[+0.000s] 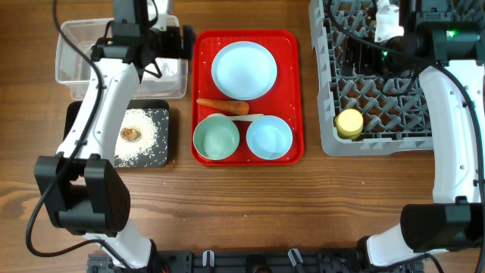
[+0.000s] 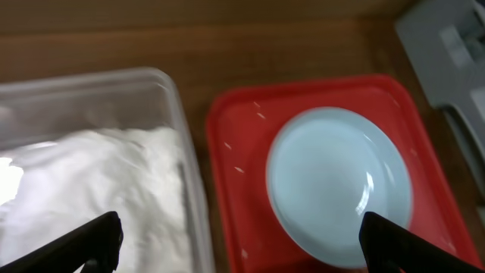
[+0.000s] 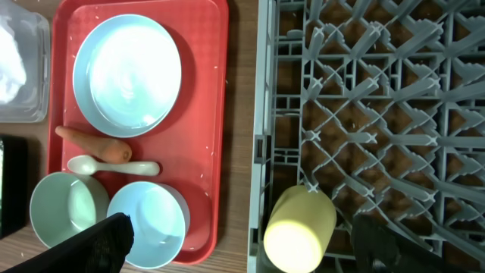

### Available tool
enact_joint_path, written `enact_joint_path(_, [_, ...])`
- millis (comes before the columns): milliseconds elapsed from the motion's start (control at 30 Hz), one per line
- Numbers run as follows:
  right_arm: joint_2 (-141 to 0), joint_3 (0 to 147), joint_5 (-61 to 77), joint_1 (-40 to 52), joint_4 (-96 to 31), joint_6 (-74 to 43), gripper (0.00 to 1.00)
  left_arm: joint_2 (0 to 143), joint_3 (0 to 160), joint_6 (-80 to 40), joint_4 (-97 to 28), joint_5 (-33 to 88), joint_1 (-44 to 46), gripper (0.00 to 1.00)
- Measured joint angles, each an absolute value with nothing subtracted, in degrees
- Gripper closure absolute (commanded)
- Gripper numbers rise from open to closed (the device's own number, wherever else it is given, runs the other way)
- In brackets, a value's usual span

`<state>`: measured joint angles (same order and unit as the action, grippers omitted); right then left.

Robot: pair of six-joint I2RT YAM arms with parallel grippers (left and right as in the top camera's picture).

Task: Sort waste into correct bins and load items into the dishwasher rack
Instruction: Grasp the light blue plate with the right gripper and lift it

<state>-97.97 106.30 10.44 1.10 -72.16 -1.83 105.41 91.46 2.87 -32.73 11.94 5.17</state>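
The light-blue plate needs to go into the dishwasher rack. My right gripper will next pinch the plate's rack-side rim and leave the opposite edge free.
The crumpled white napkin (image 2: pixel 98 182) lies in the clear tub (image 1: pixel 76 53). My left gripper (image 2: pixel 242 246) is open and empty above the tub's right wall, next to the light-blue plate (image 1: pixel 243 68). The carrot (image 1: pixel 222 106), white spoon (image 1: pixel 254 117), pale-green bowl (image 1: pixel 216 138) and light-blue bowl (image 1: pixel 269 137) sit on the red tray. Rice (image 1: pixel 148 133) and a brown lump (image 1: pixel 131 133) lie in the black tray (image 1: pixel 74 121). The yellow cup (image 3: pixel 299 227) stands on end in the grey rack (image 1: pixel 379 83). My right gripper (image 3: pixel 239 243) is open and empty above the rack's left part.
The flat red tray (image 1: pixel 292 45) sits between the bins and the rack. A strip of bare wood (image 3: pixel 242 114) separates the red tray from the rack's left wall. The rack runs past the top edge of the overhead view.
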Motion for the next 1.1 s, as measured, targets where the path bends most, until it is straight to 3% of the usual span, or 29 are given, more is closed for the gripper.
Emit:
enact_joint_path(100, [-97.97,106.3,10.9,1.1,-70.61,-1.85,0.08,105.41,91.46,3.2,-37.69,15.81,7.01,0.12])
enact_joint_path(167, [-97.97,105.95,12.95,1.23,-65.93,-3.31,0.08,105.41,91.46,3.55,-41.15,17.34,8.67,0.14])
enact_joint_path(300, [-99.44,105.8,15.25,4.25,-55.79,-8.29,0.08,103.39,91.37,1.54,-43.53,17.93,9.82,0.12])
enact_joint_path(367, [-102.24,105.78,14.94,8.21,-50.65,-10.5,0.09,99.13,91.33,-1.08,-42.98,17.1,9.43,0.05])
enact_joint_path(533, [-113.1,105.75,12.27,16.62,-40.45,-19.42,0.16,85.17,91.39,-4.23,-41.67,13.06,9.15,0.0])
enact_joint_path(667, [-123.66,105.65,11.14,17.37,-40.18,-28.36,0.26,83.53,91.48,-4.69,-43.92,10.41,9.15,0.0])
enact_joint_path(867, [-130.26,105.36,10.66,17.32,-42.41,-33.85,0.31,84.2,91.46,-4.91,-47.05,9.65,9.15,0.0])
enact_joint_path(967, [-133.38,105.36,11.44,17.32,-43.03,-35.55,0.41,84.2,91.46,-4.91,-47.4,9.63,9.15,0.0])
enact_joint_path(1100, [-134.28,105.73,13.78,17.15,-42.19,-36.99,0.78,84.2,91.46,-4.93,-47.59,9.41,9.15,0.0])
